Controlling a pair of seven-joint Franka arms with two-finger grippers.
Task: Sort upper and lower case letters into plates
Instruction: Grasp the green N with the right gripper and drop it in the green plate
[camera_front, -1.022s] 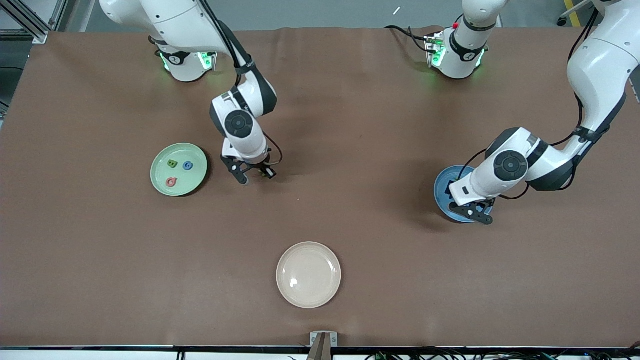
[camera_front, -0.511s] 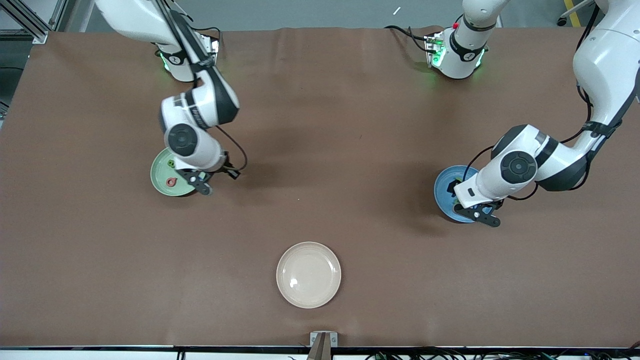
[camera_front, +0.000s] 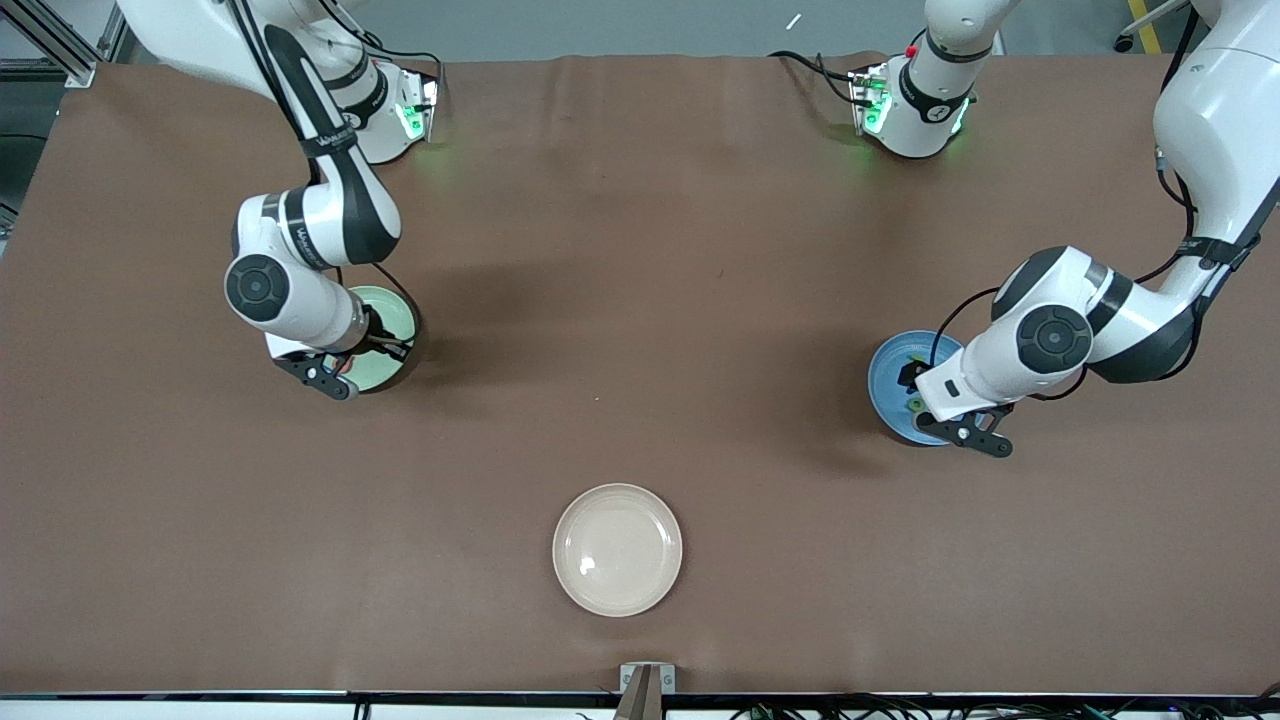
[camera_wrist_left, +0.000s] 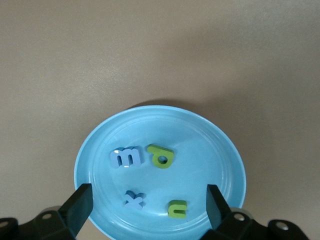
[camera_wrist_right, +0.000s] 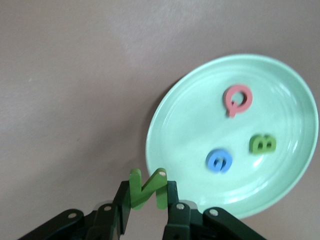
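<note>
I need to lower the green N (camera_wrist_right: 148, 188) about 6 cm and move it about 5 cm farther in over the plate with my right gripper before releasing it, because it hangs above the plate's rim (camera_wrist_right: 149, 135) and is still short of the plate's inside.
My right gripper (camera_wrist_right: 146, 200) is shut on a green letter N (camera_wrist_right: 146, 187) and hangs over the rim of the mint green plate (camera_wrist_right: 190, 125). In that plate lie a pinkish Q (camera_wrist_right: 237, 99), a green B (camera_wrist_right: 262, 144) and a blue G (camera_wrist_right: 219, 161). In the front view the right gripper (camera_front: 335, 385) covers much of this plate (camera_front: 392, 308). My left gripper (camera_wrist_left: 148, 200) stands open over the blue plate (camera_wrist_left: 200, 132), nothing between its fingers. In it lie a blue m (camera_wrist_left: 125, 157), a green p (camera_wrist_left: 160, 155), a blue x (camera_wrist_left: 134, 200) and a green n (camera_wrist_left: 177, 208).
A cream-white plate (camera_front: 617, 549) sits near the front edge of the brown table, midway between the two arms, with nothing in it. The blue plate (camera_front: 888, 372) lies toward the left arm's end, under the left gripper (camera_front: 975, 435).
The right arm has swung from beside the mint plate to over its rim, carrying the green N. The left gripper has opened wider over the blue plate and shifted slightly.
</note>
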